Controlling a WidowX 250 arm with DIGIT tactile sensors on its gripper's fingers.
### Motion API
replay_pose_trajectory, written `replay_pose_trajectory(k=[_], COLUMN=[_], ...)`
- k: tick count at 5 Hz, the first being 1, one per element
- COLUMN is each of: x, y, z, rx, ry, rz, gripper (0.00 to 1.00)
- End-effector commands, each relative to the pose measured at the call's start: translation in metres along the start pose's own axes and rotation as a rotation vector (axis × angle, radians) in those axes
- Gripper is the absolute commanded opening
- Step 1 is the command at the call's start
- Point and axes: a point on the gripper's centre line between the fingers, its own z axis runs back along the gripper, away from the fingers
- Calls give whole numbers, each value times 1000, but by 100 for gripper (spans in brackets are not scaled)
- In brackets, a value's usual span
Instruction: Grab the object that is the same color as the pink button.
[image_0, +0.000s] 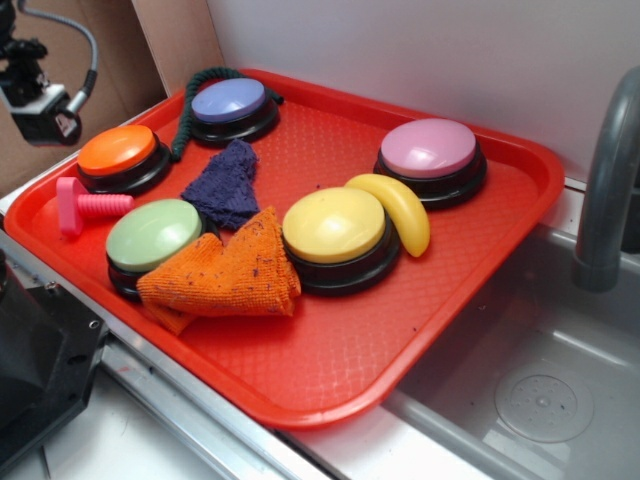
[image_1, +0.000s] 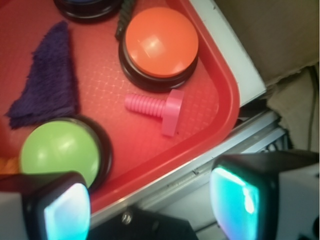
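The bolt has a threaded stem (image_0: 106, 205) that is round and ridged, so my gripper will next pick up the bolt by its flat-sided head (image_0: 70, 207), across two facing sides of the head.
The object, a small bright pink bolt (image_0: 85, 205), lies on its side at the left end of the red tray (image_0: 330, 370), between the orange button (image_0: 120, 152) and the green button (image_0: 152, 235). The pink button (image_0: 430, 150) stands at the tray's far right. In the wrist view the bolt (image_1: 157, 109) lies with its head toward the tray rim (image_1: 220, 130). My gripper (image_1: 150, 210) is open and holds nothing. It hangs above the tray's outer edge, short of the bolt. Its fingertips (image_1: 67, 212) frame the bottom of that view. I cannot make out the gripper in the exterior view.
On the tray also sit a purple button (image_0: 230, 102), a yellow button (image_0: 335, 228), a banana (image_0: 400, 210), an orange cloth (image_0: 235, 270), a purple cloth (image_0: 225, 182) and a dark green rope (image_0: 190, 110). A sink (image_0: 540, 380) and grey faucet (image_0: 605, 180) lie to the right.
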Motion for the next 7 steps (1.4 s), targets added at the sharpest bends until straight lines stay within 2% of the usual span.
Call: replay_pose_trajectory(k=[1, 4, 6, 7], x=[13, 22, 23, 23], y=[16, 18, 17, 15], z=[-33, -70, -89, -92], rx=[31, -3, 1, -37], ry=[-61, -60, -38, -35], rz=[86, 86, 66, 42], gripper=[100, 100, 100, 88])
